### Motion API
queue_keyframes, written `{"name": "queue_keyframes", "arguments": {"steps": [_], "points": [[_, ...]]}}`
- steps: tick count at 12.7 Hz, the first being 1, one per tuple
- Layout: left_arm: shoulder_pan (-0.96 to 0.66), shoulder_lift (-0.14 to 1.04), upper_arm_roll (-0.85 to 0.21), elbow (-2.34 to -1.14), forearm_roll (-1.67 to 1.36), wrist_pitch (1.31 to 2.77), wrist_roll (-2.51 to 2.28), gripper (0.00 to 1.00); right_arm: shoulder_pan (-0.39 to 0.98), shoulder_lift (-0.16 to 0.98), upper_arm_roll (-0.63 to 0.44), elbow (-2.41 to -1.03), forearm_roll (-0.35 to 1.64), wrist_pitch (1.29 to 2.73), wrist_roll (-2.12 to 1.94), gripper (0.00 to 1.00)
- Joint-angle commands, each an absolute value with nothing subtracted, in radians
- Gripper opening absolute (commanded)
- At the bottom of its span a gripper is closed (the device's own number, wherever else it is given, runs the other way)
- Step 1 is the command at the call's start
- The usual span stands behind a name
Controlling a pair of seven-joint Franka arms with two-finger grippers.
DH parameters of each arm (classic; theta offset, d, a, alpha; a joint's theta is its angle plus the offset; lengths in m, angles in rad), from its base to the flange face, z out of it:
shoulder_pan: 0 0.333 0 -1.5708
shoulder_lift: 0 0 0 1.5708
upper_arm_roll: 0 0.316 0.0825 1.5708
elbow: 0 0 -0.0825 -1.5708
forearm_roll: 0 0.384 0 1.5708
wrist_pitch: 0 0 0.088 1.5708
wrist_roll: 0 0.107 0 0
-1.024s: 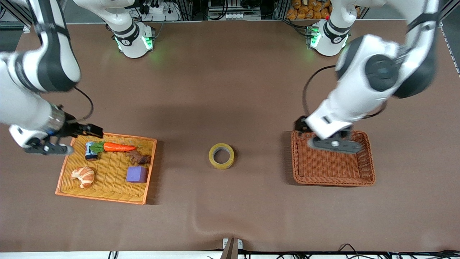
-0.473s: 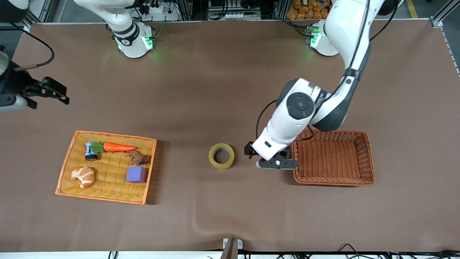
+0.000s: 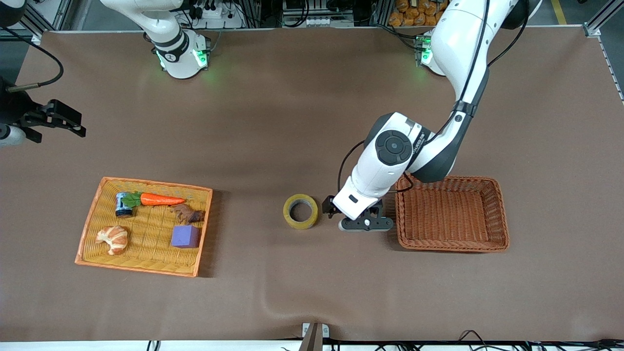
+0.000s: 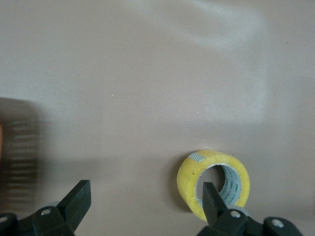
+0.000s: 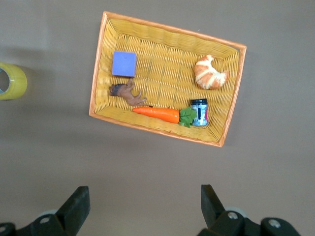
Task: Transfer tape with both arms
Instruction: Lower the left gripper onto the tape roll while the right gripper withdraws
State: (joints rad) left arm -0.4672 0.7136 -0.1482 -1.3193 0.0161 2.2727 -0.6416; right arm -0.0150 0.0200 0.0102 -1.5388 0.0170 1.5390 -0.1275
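Observation:
Next, my left gripper grabs the tape by its ring wall (image 3: 314,211), to transfer it into the brown wicker basket.
The tape (image 3: 301,211), a yellowish ring with a grey core, lies flat on the brown table near the middle. It also shows in the left wrist view (image 4: 188,181) and at the edge of the right wrist view (image 5: 11,81). My left gripper (image 3: 365,224) is open and empty, low over the table between the tape and the brown basket. In the left wrist view (image 4: 146,201) one finger overlaps the tape's hole and the jaws stand wide apart beside the roll. My right gripper (image 3: 10,134) is open and empty (image 5: 145,206), high at the right arm's end of the table.
A brown wicker basket (image 3: 502,214) stands empty beside my left gripper, toward the left arm's end. A yellow tray (image 3: 92,214) toward the right arm's end holds a carrot (image 3: 161,199), a croissant (image 3: 113,238), a purple cube (image 3: 185,236) and a small can (image 3: 123,204).
My left gripper has swung from over the brown basket to beside the tape and come lower. My right gripper has pulled up and away from the yellow tray.

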Motion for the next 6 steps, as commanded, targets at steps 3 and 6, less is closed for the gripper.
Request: {"name": "queue_keyframes", "arguments": {"steps": [3, 6], "points": [[-0.551, 0.805, -0.138, -1.293, 0.026, 2.397, -0.778, 1.00, -0.044, 0.028, 0.023, -1.516, 0.008, 1.497, -0.129, 1.00], [-0.581, 0.874, -0.133, -1.293, 0.043, 2.512, -0.761, 1.00, -0.083, 0.026, 0.021, -1.522, 0.011, 1.431, -0.129, 1.00]]}}
